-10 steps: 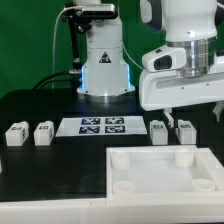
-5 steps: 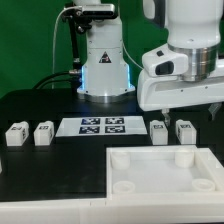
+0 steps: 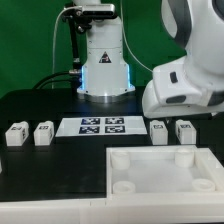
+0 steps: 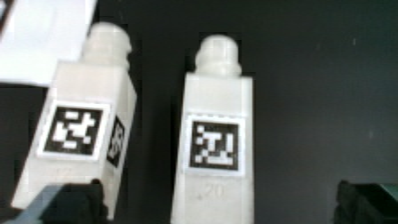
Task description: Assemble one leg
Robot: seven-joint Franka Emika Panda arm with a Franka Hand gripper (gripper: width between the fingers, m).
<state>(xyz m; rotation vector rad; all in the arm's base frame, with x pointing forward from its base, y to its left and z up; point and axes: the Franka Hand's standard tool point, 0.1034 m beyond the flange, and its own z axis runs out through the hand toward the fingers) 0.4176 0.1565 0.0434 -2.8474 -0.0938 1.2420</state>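
My gripper picks up the white leg by its tagged body (image 4: 214,158) next, so that its round peg stays free to enter a corner socket.
Four small white legs with tags lie on the black table: two at the exterior view's left (image 3: 14,134) (image 3: 43,133) and two at its right (image 3: 158,130) (image 3: 185,130). The wrist view looks down on two legs lying side by side (image 4: 75,120) (image 4: 217,125), each with a round peg at one end. My gripper (image 4: 217,204) is open above them and holds nothing. Its dark fingertips (image 4: 64,204) stand on either side of the second leg, clear of it. In the exterior view the arm's white housing (image 3: 185,85) hides the fingers.
The large white square piece with round corner sockets (image 3: 160,172) lies at the front. The marker board (image 3: 100,125) lies between the two pairs of legs, and a corner of it shows in the wrist view (image 4: 32,35). The robot base (image 3: 103,65) stands behind.
The arm's wrist has turned and its housing has swung over the right pair of legs, so the fingers no longer show in the exterior view. No leg has moved.
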